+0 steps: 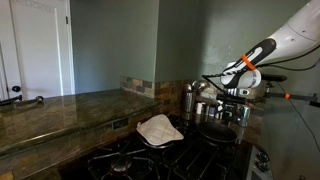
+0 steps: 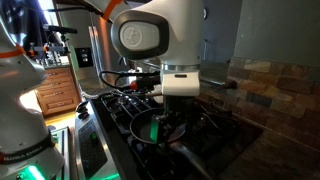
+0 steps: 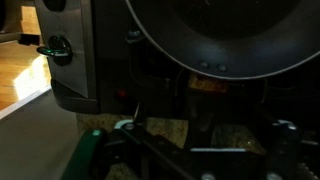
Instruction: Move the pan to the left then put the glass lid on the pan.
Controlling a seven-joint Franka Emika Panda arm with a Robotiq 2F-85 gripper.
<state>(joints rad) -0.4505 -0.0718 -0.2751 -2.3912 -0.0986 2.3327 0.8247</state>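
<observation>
My open fingertips are above the handle (image 2: 192, 157) (image 3: 202, 128), a wide gap from the pan's rim, so my gripper should lower first, then close on the handle.
The dark round pan (image 3: 230, 35) fills the top of the wrist view, and its dark handle (image 3: 198, 108) runs down towards the camera. My gripper (image 3: 200, 150) is open, its two fingers on either side of the handle line, low over the stove. In an exterior view the gripper (image 1: 233, 100) hangs just above the pan (image 1: 222, 130) at the stove's right side. The whitish cloth (image 1: 160, 129) lies on the stove to the left of the pan. In an exterior view the gripper hides only part of the pan (image 2: 158, 135).
Shiny steel canisters (image 1: 191, 97) stand behind the pan by the tiled wall. The black stove grates (image 1: 130, 160) run along the front. A stone counter (image 1: 60, 110) stretches to the left. The stove's front edge and knob (image 3: 55, 47) show in the wrist view.
</observation>
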